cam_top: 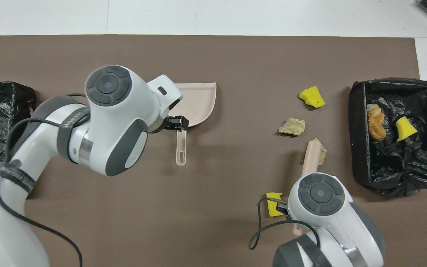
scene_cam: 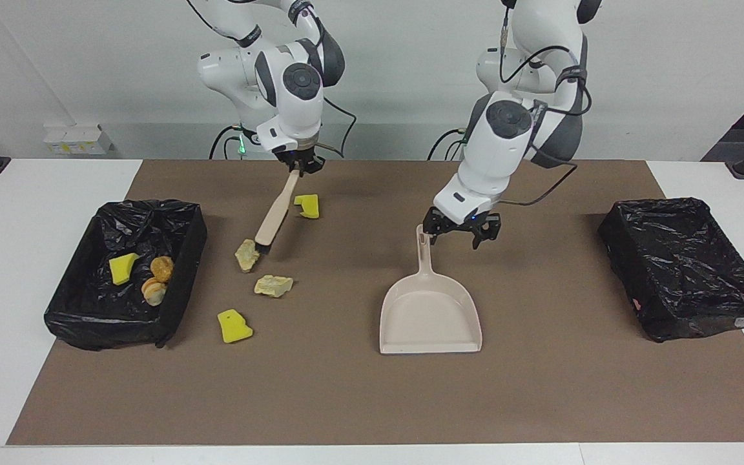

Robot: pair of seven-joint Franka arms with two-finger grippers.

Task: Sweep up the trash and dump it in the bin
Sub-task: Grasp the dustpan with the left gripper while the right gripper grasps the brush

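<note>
The left gripper grabs the dustpan by its slim handle next, since the dustpan's broad pan is wider than the fingers open.
My right gripper is shut on the top of the beige brush. The brush slants down, and its bristles touch a pale beige chunk of trash. More trash lies near it on the mat: a second beige chunk and two yellow sponge pieces. In the overhead view the brush handle partly covers one chunk. My left gripper hangs open just over the handle of the beige dustpan. The bin at the right arm's end holds a yellow piece and orange-brown lumps.
A second black-lined bin stands at the left arm's end of the table. The brown mat covers most of the white table. In the overhead view my left arm hides much of the dustpan.
</note>
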